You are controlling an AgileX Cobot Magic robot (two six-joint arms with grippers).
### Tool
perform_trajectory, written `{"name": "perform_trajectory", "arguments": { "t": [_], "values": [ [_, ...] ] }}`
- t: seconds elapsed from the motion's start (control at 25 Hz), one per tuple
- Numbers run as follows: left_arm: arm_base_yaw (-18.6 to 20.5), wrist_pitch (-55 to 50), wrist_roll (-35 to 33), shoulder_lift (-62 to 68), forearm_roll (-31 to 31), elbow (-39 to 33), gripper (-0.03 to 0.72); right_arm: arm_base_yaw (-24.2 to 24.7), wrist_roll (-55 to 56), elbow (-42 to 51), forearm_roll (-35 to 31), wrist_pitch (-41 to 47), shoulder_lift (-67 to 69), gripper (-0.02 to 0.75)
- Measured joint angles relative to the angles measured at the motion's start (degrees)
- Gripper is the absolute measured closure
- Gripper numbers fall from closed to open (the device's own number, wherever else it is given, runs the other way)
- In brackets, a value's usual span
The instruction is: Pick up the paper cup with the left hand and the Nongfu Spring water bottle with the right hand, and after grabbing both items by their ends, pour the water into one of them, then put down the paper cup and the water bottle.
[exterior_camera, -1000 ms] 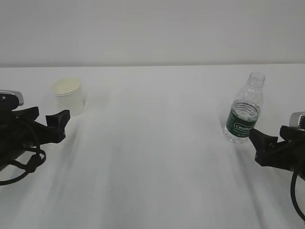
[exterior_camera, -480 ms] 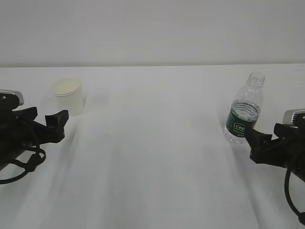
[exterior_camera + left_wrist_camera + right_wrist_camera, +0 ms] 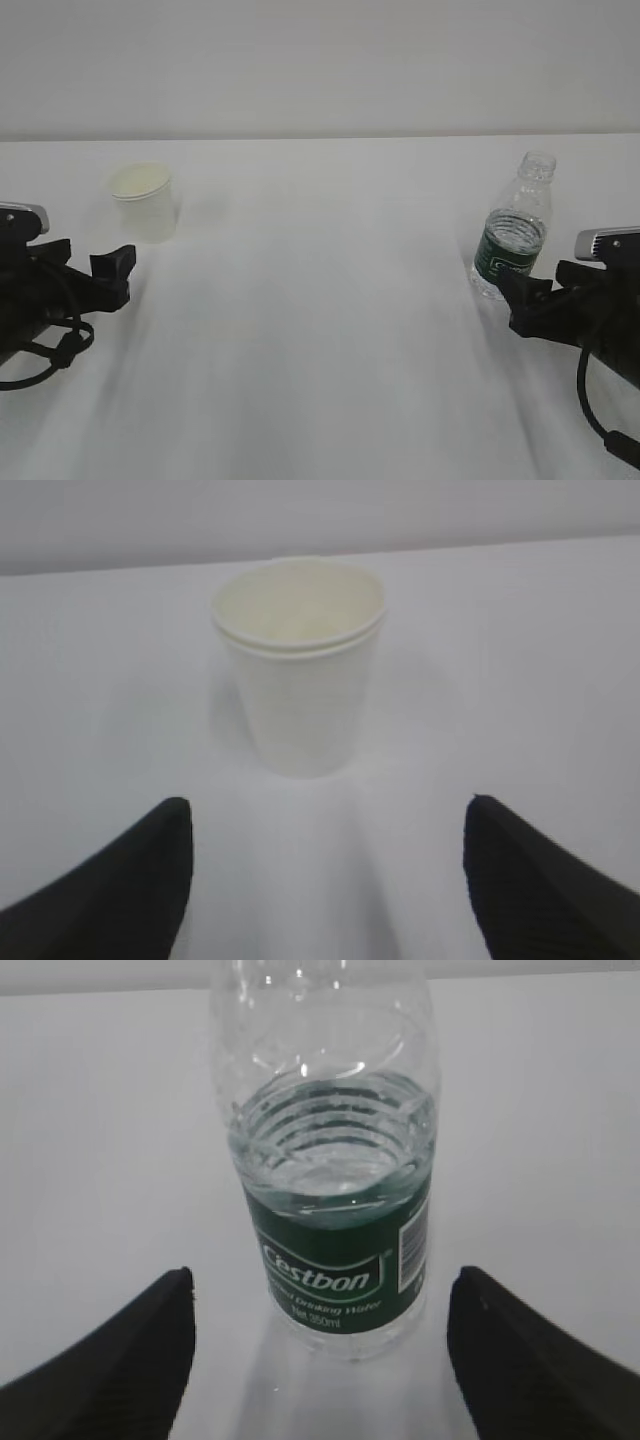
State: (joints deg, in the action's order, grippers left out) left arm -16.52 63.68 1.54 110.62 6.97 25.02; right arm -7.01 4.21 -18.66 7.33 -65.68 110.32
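Note:
The paper cup is wide at its open rim (image 3: pixel 140 181) and gets narrower toward the bottom. My left gripper should grab the cup by its narrower base (image 3: pixel 152 229) next.
The paper cup (image 3: pixel 145 203) stands upright at the left rear of the white table; in the left wrist view the paper cup (image 3: pixel 299 670) is straight ahead and empty. My left gripper (image 3: pixel 113 270) (image 3: pixel 327 815) is open just short of it, touching nothing. The C'estbon water bottle (image 3: pixel 515 238) stands upright and capless on the right, partly filled. In the right wrist view the bottle (image 3: pixel 335 1210) shows its dark green label. My right gripper (image 3: pixel 522 296) (image 3: pixel 321 1285) is open, its fingers either side of the bottle's base without touching it.
The white table (image 3: pixel 320 330) runs back to a pale wall (image 3: pixel 320 60). A wide stretch of bare tabletop lies between the cup and the bottle. Loose black cables hang from both arms near the front edge.
My right gripper has slid left toward the bottle's base. My left gripper has drawn back slightly from the cup. Cup and bottle have not moved.

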Motion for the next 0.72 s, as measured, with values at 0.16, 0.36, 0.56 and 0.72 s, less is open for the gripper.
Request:
{"name": "perform_trajectory", "arguments": {
  "t": [0.16, 0.36, 0.56, 0.72],
  "values": [
    [0.31, 1.24, -0.09, 3.04, -0.71, 0.05, 0.088, 0.00, 0.11, -0.81, 0.09, 0.00, 0.22, 0.148],
    [0.31, 1.61, -0.09, 3.55, -1.37, 0.14, 0.093, 0.00, 0.11, -1.78, 0.09, 0.00, 0.35, 0.148],
    [0.31, 1.83, -0.09, 3.55, -1.44, 0.14, 0.095, 0.00, 0.11, -3.49, 0.09, 0.00, 0.54, 0.148],
    [0.31, 1.83, -0.09, 3.55, -1.44, 0.14, 0.095, 0.00, 0.11, -4.47, 0.09, -0.03, 2.51, 0.148]
  ]
}}
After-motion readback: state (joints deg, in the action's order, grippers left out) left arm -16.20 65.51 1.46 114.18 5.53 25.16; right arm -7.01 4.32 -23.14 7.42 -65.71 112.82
